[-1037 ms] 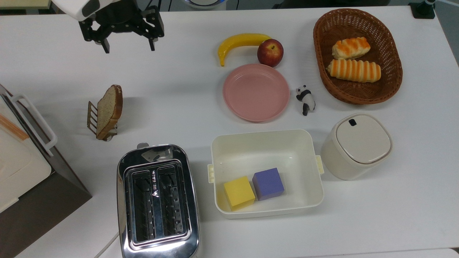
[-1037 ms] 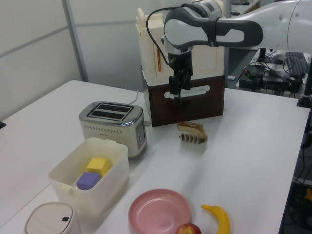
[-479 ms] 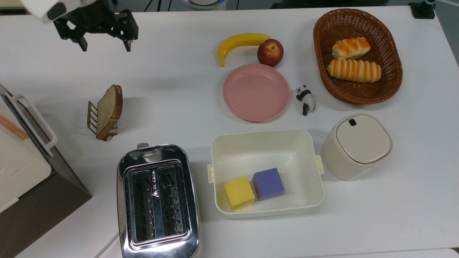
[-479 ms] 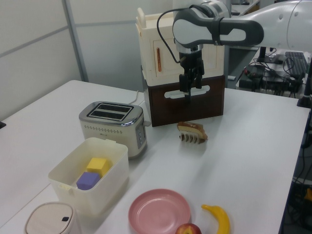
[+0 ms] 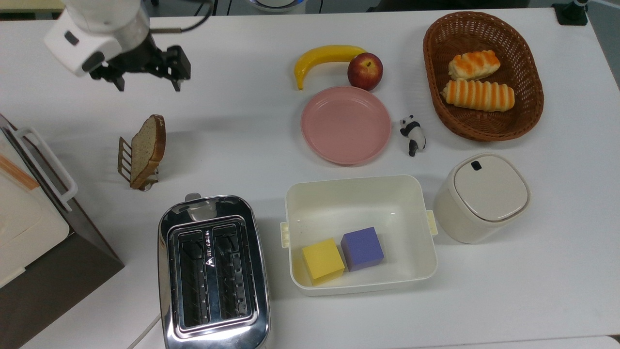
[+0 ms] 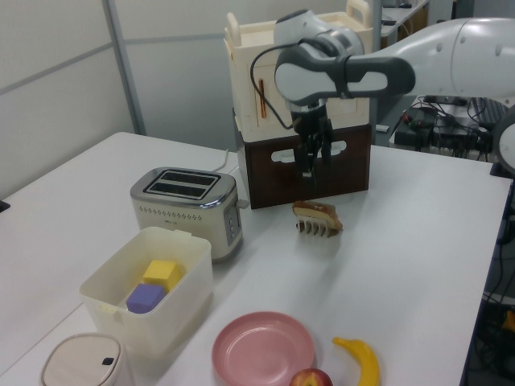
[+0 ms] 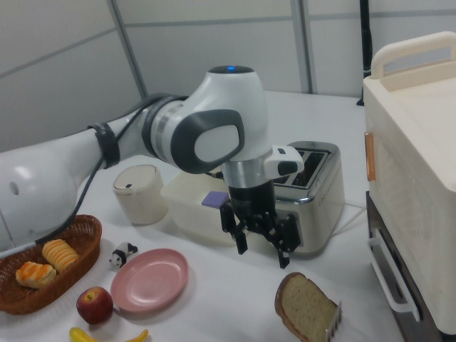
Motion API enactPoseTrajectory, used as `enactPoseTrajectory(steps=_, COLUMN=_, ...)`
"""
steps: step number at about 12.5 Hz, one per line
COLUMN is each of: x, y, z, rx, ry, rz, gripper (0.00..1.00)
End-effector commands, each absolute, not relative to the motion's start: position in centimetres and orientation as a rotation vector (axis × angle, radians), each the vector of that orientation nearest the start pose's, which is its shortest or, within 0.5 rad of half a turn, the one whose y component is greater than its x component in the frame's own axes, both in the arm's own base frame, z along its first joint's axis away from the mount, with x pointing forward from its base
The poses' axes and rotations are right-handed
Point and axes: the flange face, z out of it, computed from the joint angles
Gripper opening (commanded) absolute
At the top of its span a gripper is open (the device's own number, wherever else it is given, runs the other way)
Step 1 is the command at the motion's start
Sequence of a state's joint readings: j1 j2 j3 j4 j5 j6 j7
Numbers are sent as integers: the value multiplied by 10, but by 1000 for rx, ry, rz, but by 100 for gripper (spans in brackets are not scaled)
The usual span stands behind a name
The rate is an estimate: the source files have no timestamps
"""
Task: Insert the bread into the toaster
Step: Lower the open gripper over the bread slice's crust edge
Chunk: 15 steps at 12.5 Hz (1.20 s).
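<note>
I need to put the bread into the toaster (image 6: pixel 185 205), so my gripper needs to reach the bread and grab its crust edge clear of the rack (image 6: pixel 316 207).
The bread (image 5: pixel 147 148) is a tan slice with a brown crust, leaning upright in a small silver metal rack (image 5: pixel 125 159) on the white table. In the top view, my gripper (image 5: pixel 148 87) hangs open and empty a short way above the slice, apart from it. The right view has the gripper (image 7: pixel 262 253) up and left of the bread (image 7: pixel 305 308), in front of the toaster (image 7: pixel 313 189). The chrome toaster (image 5: pixel 213 271) stands below the bread in the top view, both slots empty. From the left view, the gripper (image 6: pixel 310 170) hovers over the bread (image 6: pixel 318 211), with the toaster (image 6: pixel 185 205) off to the left.
A cream and brown box (image 5: pixel 34 228) with a handle stands at the top view's left edge. A cream tub (image 5: pixel 361 198) holds a yellow and a purple cube. A pink plate (image 5: pixel 346 125), banana (image 5: pixel 324 57), apple (image 5: pixel 365 71), toy panda (image 5: pixel 412 134), roll basket (image 5: pixel 528 106) and lidded canister (image 5: pixel 482 198) lie to the right.
In the top view my gripper first swung left, then came down the picture toward the bread. It stayed open. The bread and toaster have not moved.
</note>
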<state>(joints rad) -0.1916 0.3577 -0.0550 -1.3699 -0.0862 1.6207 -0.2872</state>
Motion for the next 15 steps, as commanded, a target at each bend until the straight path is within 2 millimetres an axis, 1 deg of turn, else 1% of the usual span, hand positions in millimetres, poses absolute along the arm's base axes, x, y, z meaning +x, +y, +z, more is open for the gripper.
enactPoseTrajectory(steps=1, x=644, y=-162, z=486, rx=-3242, ry=-103, rz=234, gripper=100)
enactPoseTrajectory(steps=3, x=650, y=-156, z=477, rx=-3261, ry=-94, rz=231, gripper=100)
enactPoseTrajectory(steps=4, x=652, y=-156, z=470, rx=-3262, ry=-89, rz=244, gripper=100)
enactPoseTrajectory(steps=6, x=654, y=-156, z=463, rx=-3273, ry=-57, rz=258, gripper=100)
enactPoseTrajectory(steps=7, x=656, y=-155, z=455, rx=-3280, ry=-59, rz=281, gripper=100)
enactPoseTrajectory(steps=8, x=658, y=-151, z=452, rx=-3289, ry=-63, rz=291, gripper=100)
enactPoseTrajectory(steps=9, x=661, y=-144, z=442, rx=-3294, ry=-78, rz=317, gripper=100)
enactPoseTrajectory(steps=10, x=663, y=-143, z=435, rx=-3304, ry=-80, rz=336, gripper=100)
enactPoseTrajectory(steps=11, x=665, y=-142, z=432, rx=-3311, ry=-74, rz=329, gripper=95)
enactPoseTrajectory(steps=13, x=667, y=-141, z=428, rx=-3313, ry=-64, rz=325, gripper=69)
enactPoseTrajectory(steps=14, x=667, y=-140, z=426, rx=-3313, ry=-65, rz=327, gripper=66)
enactPoseTrajectory(steps=15, x=666, y=-140, z=423, rx=-3312, ry=-66, rz=338, gripper=66)
